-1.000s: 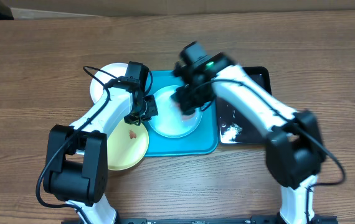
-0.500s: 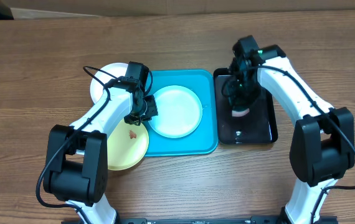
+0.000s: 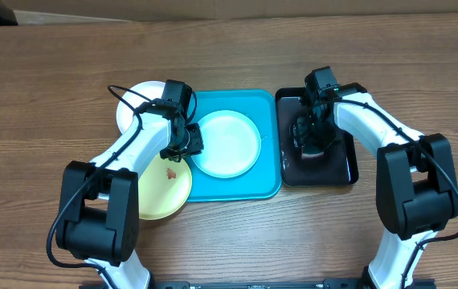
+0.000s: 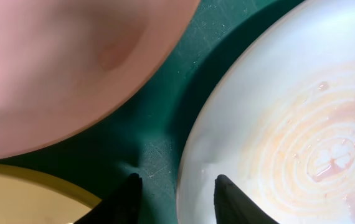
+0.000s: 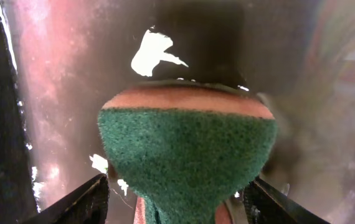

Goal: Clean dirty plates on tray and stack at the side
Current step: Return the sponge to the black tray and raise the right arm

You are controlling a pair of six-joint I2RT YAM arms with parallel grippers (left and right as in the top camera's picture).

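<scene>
The left gripper grabs the mint plate's rim (image 3: pixel 197 156) farthest from the black tray (image 3: pixel 345 164) next. This lets it lift the mint plate off the blue tray and set it aside on the bare table to the left.
The turquoise tray (image 3: pixel 267 183) holds the pale mint-blue plate (image 3: pixel 233 144), which shows faint wet orange rings in the left wrist view (image 4: pixel 302 124). The white plate (image 3: pixel 135 103) and the yellow-green plate (image 3: pixel 158 197), with its reddish smear, lie over the left part of the tray. My left gripper (image 3: pixel 182 146) is open, its fingers (image 4: pixel 127 199) astride the mint plate's left rim. My right gripper (image 3: pixel 309 144) is open low over the black tray (image 3: pixel 345 164). The green sponge (image 5: pixel 187 155) lies between its spread fingers (image 5: pixel 93 199).
The black tray (image 5: pixel 59 74) is wet and glossy, with white glints of reflected light. A blurred pinkish round surface (image 4: pixel 59 62) fills the upper left of the left wrist view. Bare wooden table surrounds both trays.
My right arm carried the sponge from the mint plate to the black tray, then opened and let it go. My left gripper opened at the mint plate's rim without shifting.
</scene>
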